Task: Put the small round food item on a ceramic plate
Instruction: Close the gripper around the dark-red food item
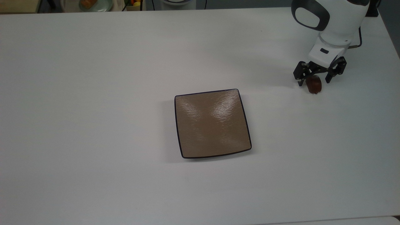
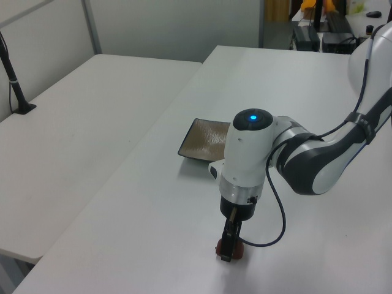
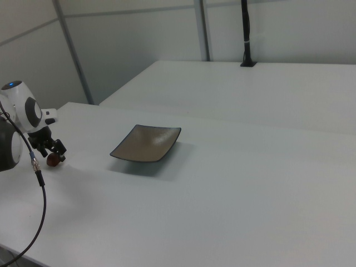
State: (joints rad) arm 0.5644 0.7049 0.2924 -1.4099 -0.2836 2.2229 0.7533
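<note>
The gripper grabs the lump by its rounded sides next, to set the dark reddish lump on the ceramic plate (image 2: pixel 205 140).
The small round food item (image 1: pixel 314 86), a dark reddish-brown glossy lump, lies on the white table at the top view's far right. My gripper (image 1: pixel 314 81) is lowered over it and open, one black finger on each side of the lump, with gaps to both. In the left view the fingers (image 2: pixel 227 250) reach down to the table in front of the food item (image 2: pixel 237 249). The right view puts the gripper (image 3: pixel 50 152) and the lump (image 3: pixel 53 159) at its left edge. The ceramic plate (image 1: pixel 212 123), square and tan-brown with a dark rim, sits bare mid-table (image 2: pixel 205 139) (image 3: pixel 147 143).
The white table (image 1: pixel 93 125) spreads wide around the plate. Its right edge (image 1: pixel 392 37) runs close to the arm. A second table (image 2: pixel 67 141) stands alongside, with a black post (image 2: pixel 13 79) on it. A cable (image 2: pixel 275 214) loops from the wrist.
</note>
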